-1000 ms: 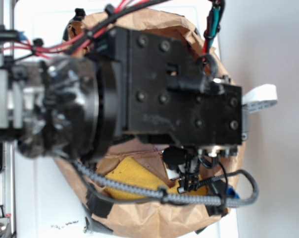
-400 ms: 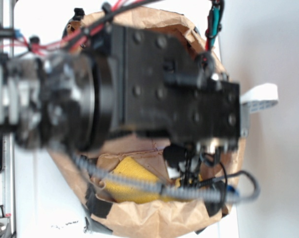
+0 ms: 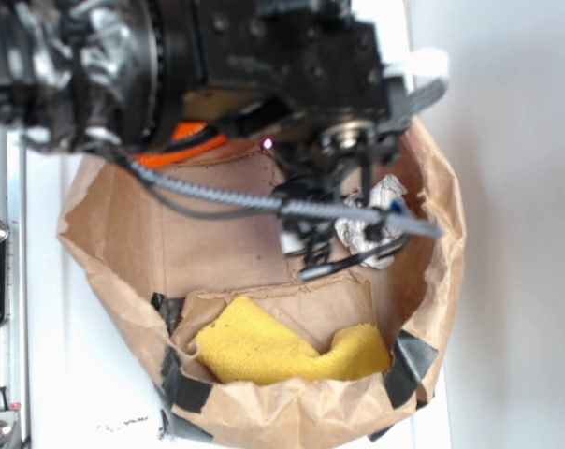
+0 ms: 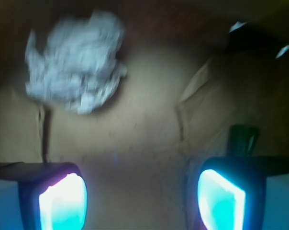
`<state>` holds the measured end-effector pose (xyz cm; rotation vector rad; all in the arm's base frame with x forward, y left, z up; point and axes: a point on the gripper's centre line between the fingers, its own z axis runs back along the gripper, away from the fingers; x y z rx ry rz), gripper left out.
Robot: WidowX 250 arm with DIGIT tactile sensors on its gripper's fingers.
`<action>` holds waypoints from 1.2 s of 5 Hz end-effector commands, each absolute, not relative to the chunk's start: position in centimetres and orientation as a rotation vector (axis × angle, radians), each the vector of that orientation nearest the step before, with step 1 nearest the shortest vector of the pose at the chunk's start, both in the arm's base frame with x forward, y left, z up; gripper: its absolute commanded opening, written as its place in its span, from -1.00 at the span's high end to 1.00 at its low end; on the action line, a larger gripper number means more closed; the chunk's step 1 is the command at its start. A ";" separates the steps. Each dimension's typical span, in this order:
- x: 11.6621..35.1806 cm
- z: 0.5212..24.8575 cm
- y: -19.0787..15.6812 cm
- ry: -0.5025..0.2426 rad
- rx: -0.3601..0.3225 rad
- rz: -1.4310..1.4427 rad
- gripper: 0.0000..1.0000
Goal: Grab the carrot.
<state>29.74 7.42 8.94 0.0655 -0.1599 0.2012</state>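
My gripper picks up the carrot around its orange body next, and the carrot's green top stays free.
In the exterior view only an orange strip of the carrot shows at the bag's far left, under the black arm. My gripper is above the inside of the bag, near its middle, to the right of the carrot and apart from it. Seen from the wrist, the gripper is open, its glowing fingers wide apart over bare brown paper with nothing between them. A dark green bit stands just beyond the right finger; I cannot tell if it is the carrot's stem.
A shallow brown paper bag forms the work area. A crumpled white wad lies at its right, and a yellow cloth lies at its near side. Cables hang from the arm across the bag.
The arm has moved toward the far side of the bag. That uncovered the yellow cloth, the crumpled white wad and a strip of the carrot.
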 end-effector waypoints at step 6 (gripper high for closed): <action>30.9 5.0 7.6 -0.306 0.235 0.334 1.00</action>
